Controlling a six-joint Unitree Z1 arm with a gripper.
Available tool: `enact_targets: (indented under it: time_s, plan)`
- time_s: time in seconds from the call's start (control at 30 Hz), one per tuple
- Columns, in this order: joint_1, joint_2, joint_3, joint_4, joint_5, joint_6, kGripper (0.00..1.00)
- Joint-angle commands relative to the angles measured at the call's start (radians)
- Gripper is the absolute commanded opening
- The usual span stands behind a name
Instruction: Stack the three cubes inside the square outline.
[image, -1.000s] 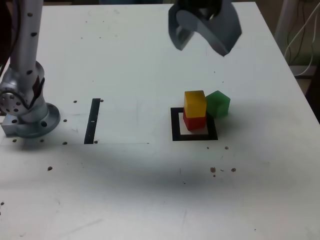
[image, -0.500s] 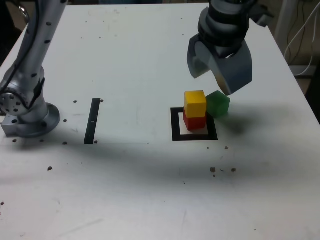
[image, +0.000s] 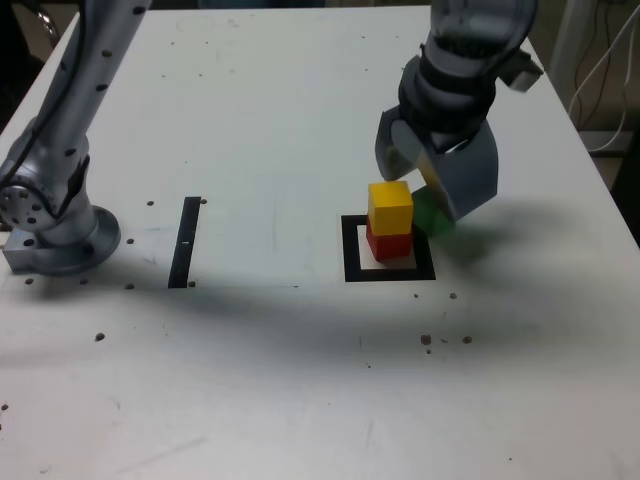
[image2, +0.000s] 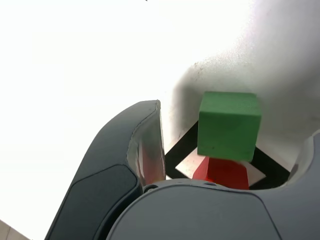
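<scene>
My gripper picks up the green cube by two opposite sides next, to top the stack (image: 390, 220) inside the square outline.
The yellow cube (image: 390, 206) sits on the red cube (image: 388, 243) inside the square outline (image: 352, 252). The green cube (image: 426, 216) rests on the table just outside the outline, at the stack's far corner on the exterior view's right, partly hidden by a finger. My gripper (image: 430, 186) hangs open right over it, one finger on each side. In the wrist view the green cube (image2: 229, 125) lies between the open fingers (image2: 146, 150), with the red cube (image2: 224, 172) and the outline (image2: 176, 159) beyond it. The yellow cube is hidden there.
A straight black strip (image: 185, 241) lies at the exterior view's left, near the arm's base (image: 55, 232). The table's right edge (image: 585, 160) runs close by the gripper, with cables (image: 603, 70) past it. Small dark specks dot the white top.
The gripper has come down from above the table's far side toward the green cube and now straddles it, still open. The cubes have not moved.
</scene>
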Motion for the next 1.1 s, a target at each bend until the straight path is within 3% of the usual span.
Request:
enact_targets:
  time_s: [0.0,0.23,0.5,1.07]
  plan:
    - [0.000,0.013,0.013,-0.018,0.004,-0.002,0.94]
    - [0.000,0.027,0.031,-0.048,0.010,-0.001,0.92]
    - [0.000,0.026,0.046,-0.056,0.018,0.004,0.81]
    - [0.000,0.032,0.062,-0.130,-0.004,-0.006,0.40]
